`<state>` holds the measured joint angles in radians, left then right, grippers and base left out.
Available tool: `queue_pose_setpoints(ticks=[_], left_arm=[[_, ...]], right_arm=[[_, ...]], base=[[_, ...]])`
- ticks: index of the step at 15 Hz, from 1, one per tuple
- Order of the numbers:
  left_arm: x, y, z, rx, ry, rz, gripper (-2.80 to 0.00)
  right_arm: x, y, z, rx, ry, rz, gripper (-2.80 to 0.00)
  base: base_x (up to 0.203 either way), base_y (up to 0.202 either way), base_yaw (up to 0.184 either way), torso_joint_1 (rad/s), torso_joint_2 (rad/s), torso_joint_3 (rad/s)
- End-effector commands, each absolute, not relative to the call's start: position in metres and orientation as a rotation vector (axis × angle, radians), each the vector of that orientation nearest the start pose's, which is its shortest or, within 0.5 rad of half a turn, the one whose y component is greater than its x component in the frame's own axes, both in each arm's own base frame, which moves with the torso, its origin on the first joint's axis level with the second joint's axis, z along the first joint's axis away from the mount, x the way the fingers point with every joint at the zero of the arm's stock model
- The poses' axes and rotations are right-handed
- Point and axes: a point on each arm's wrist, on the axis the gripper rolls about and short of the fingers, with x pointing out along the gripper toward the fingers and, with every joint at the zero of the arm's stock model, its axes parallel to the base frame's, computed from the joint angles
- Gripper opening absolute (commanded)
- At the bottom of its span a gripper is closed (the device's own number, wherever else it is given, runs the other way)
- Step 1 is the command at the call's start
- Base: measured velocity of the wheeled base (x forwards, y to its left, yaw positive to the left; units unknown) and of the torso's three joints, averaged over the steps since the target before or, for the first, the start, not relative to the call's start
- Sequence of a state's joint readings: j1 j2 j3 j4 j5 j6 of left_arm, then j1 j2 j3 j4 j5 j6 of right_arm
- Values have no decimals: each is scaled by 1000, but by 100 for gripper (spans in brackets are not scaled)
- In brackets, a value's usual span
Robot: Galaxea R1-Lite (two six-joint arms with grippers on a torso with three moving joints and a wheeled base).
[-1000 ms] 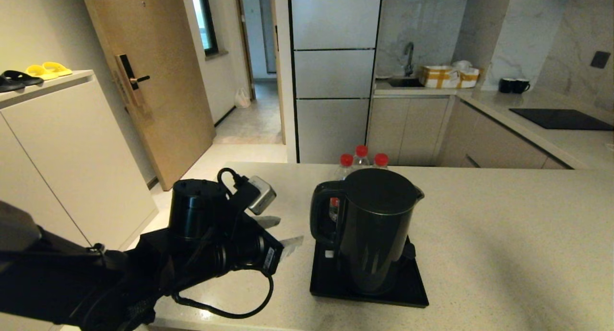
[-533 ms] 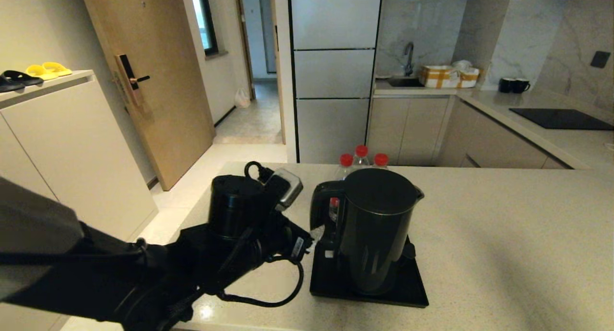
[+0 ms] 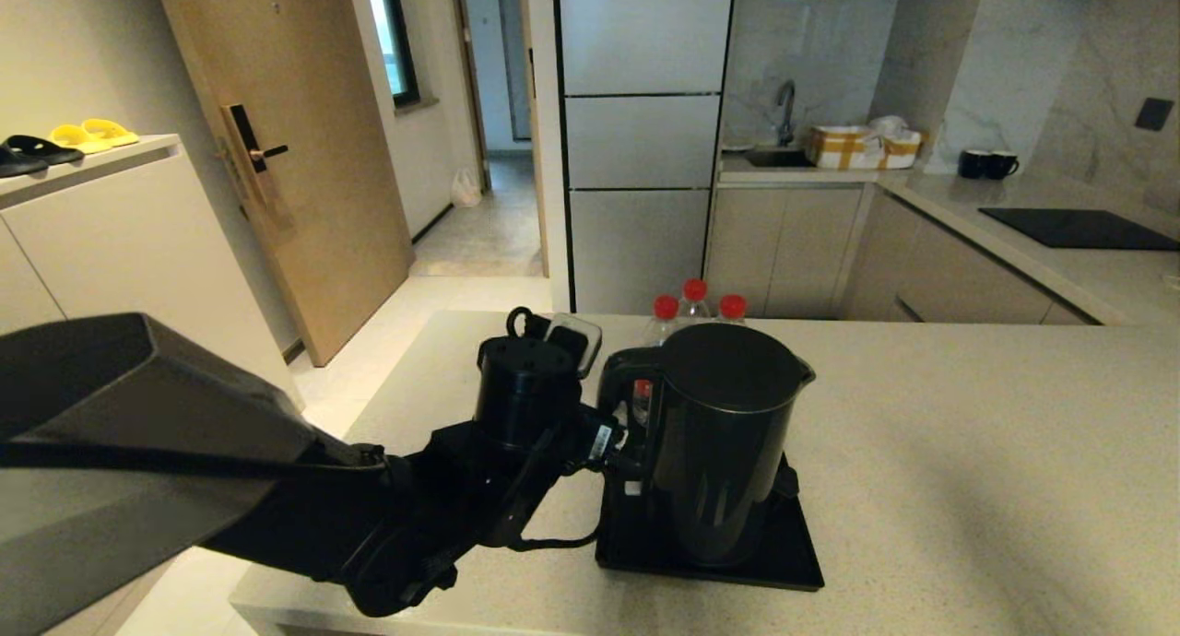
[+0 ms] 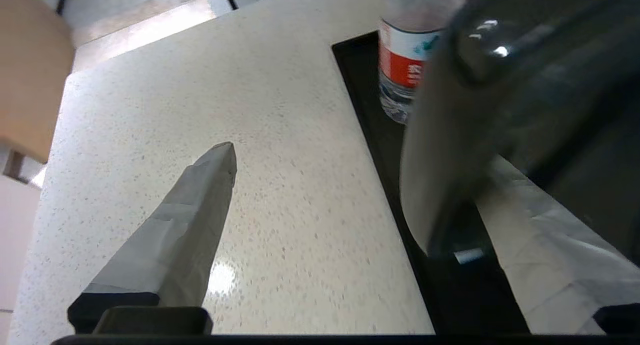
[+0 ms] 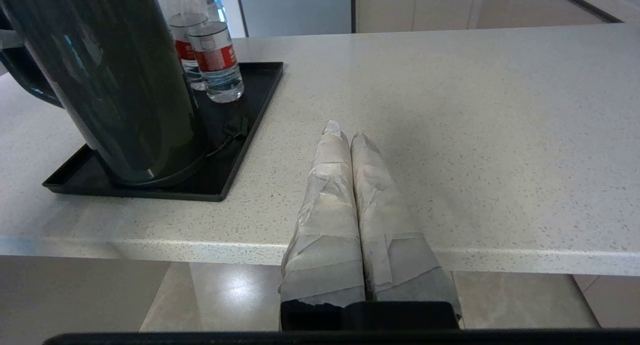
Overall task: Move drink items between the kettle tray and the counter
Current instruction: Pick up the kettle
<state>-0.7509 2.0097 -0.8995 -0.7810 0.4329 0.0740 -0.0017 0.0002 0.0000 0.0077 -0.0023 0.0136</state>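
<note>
The left gripper grabs the tall black kettle point(image 3: 728, 433) by its handle point(image 3: 616, 377) next, to move the kettle off its tray onto the counter.
The tall black kettle point(image 3: 728, 433) stands on the black kettle tray point(image 3: 797, 562), which lies on the beige speckled counter point(image 3: 968, 433). My left gripper point(image 4: 360, 155) is open at the kettle's handle point(image 4: 450, 145). One taped finger point(image 4: 200, 210) hangs over the counter outside the loop. The other finger point(image 4: 545, 245) lies partly behind the handle, which sits between the two. My right gripper point(image 5: 345, 132) is shut and empty, low over the counter's front edge to the right of the tray point(image 5: 250, 115) and kettle point(image 5: 115, 75). It is out of the head view.
Three red-capped water bottles point(image 3: 693, 304) stand on the tray's far end behind the kettle. The counter's left edge is close beside my left arm point(image 3: 525, 406). A black cooktop panel point(image 3: 1074, 228) and mugs point(image 3: 986, 163) are far back right; a cabinet with sandals point(image 3: 83, 138) stands left.
My left arm has swung right and forward across the counter, from well left of the tray up to the kettle's handle. The kettle, tray and bottles have not moved.
</note>
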Motion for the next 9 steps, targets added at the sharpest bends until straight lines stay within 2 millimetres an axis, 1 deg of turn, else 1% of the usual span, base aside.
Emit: queue_pose_setpoints(ticks=[1,3,5,7,9], left_arm=[[286,-255,100,257,257,-314,0],[297,-266,93,215,180,-264,0],[298,-274,87,189,138,-265,0],[304,-281,80,167,108,-260,0],[304,-284,77,161,87,-261,0]], right_arm=[[-23,0,75,14,8,-5,-280],[-23,0,75,14,8,-3,-280],[-23,0,75,14,8,-5,-280],[-23,0,75,14,9,-5,-280],[-23,0,75,14,9,-4,-280]], base=[[0,0,0,0,0,0],[0,0,0,0,0,0],[0,0,0,0,0,0],[0,0,0,0,0,0],[0,0,0,0,0,0]])
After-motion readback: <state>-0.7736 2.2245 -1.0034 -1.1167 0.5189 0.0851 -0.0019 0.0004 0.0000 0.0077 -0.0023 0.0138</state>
